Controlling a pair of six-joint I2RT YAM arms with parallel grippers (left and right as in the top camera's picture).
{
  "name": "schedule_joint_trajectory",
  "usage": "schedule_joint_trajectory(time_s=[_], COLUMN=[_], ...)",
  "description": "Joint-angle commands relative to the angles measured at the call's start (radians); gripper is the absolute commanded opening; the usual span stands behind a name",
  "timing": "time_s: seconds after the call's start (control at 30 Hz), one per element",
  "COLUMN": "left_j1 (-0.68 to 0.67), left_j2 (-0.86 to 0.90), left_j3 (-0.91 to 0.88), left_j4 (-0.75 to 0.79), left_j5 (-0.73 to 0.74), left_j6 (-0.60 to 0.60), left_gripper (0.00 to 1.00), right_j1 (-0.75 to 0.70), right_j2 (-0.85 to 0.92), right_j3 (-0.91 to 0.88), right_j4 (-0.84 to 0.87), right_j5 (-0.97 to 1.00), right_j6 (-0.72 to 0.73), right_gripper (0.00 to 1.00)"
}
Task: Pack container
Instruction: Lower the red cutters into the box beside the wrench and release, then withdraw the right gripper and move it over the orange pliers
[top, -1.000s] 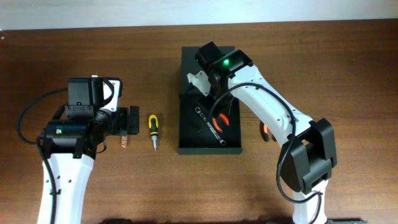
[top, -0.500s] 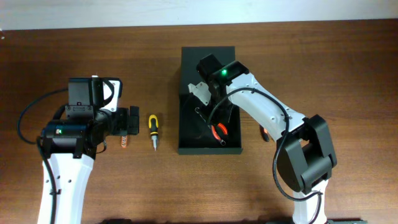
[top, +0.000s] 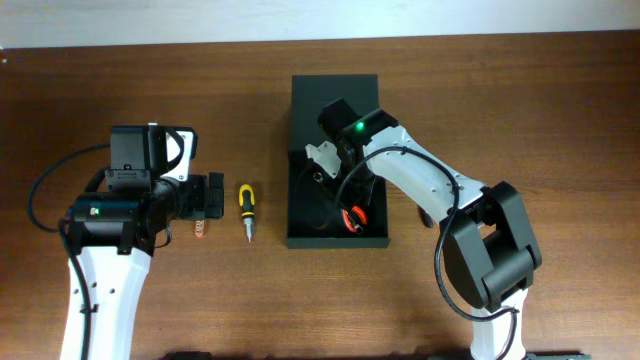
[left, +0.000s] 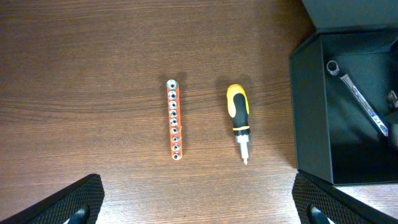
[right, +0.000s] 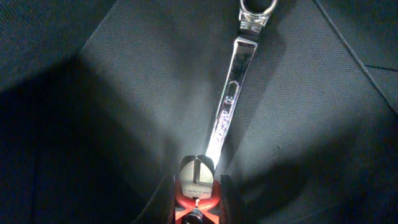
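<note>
My right gripper opens now, since the pliers' red handles sit inside the container's near side and the pliers would settle on the wrench.
The container (top: 303, 228) is a dark matte square box with its flap lid (top: 335, 88) open to the far side. It also shows at the right of the left wrist view (left: 311, 112). A silver wrench (right: 229, 99) lies on the container's floor. My right gripper (top: 341, 192) reaches down inside the container, shut on red-handled pliers (right: 198, 180), whose head is just above the wrench's near end. My left gripper (left: 199, 202) is open and empty above the table, left of the container.
A yellow-and-black screwdriver (top: 246, 205) lies left of the container, tip toward the front; it also shows in the left wrist view (left: 238, 118). An orange bit holder (left: 173, 118) with several sockets lies left of the screwdriver, close to my left gripper (top: 212, 195).
My right gripper has moved from the container's far end toward its front and lower inside it, carrying the pliers. The left arm has not moved.
</note>
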Motion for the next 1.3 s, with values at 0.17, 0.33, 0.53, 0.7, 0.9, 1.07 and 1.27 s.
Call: schedule_joint_trajectory(time_s=[0.17,0.33,0.53,0.7,0.9,1.07,1.27], left_j1=[0.002,0.002,0.002,0.002,0.002,0.002,0.002], left_j2=[0.002,0.002,0.002,0.002,0.002,0.002,0.002], left_j3=[0.018,0.018,0.018,0.018,0.018,0.018,0.018], left_j4=[-0.003,-0.003,-0.003,-0.003,-0.004,-0.003,-0.002], left_j5=[-0.010,-0.011,-0.011,-0.011,-0.011,-0.011,-0.011], left_j6=[-0.006,-0.006,-0.005,-0.005,-0.006,-0.006,-0.005], left_gripper=[0.99,0.99,0.99,0.99,0.99,0.99,0.99], right_j1=[0.003,0.003,0.003,0.002,-0.024,-0.097,-0.233], right_j2=[0.003,0.003,0.003,0.003,0.003,0.002,0.001], right_j3=[-0.010,-0.010,0.014,0.151,0.445,0.685,0.924], right_j4=[0.017,0.019,0.023,-0.004,-0.148,-0.321,-0.584], right_j5=[-0.019,-0.019,-0.019,0.033,0.306,0.347,0.406], right_j6=[-0.006,-0.006,-0.001,0.057,0.152,0.175,0.315], right_gripper=[0.27,0.37,0.65,0.99,0.99,0.99,0.99])
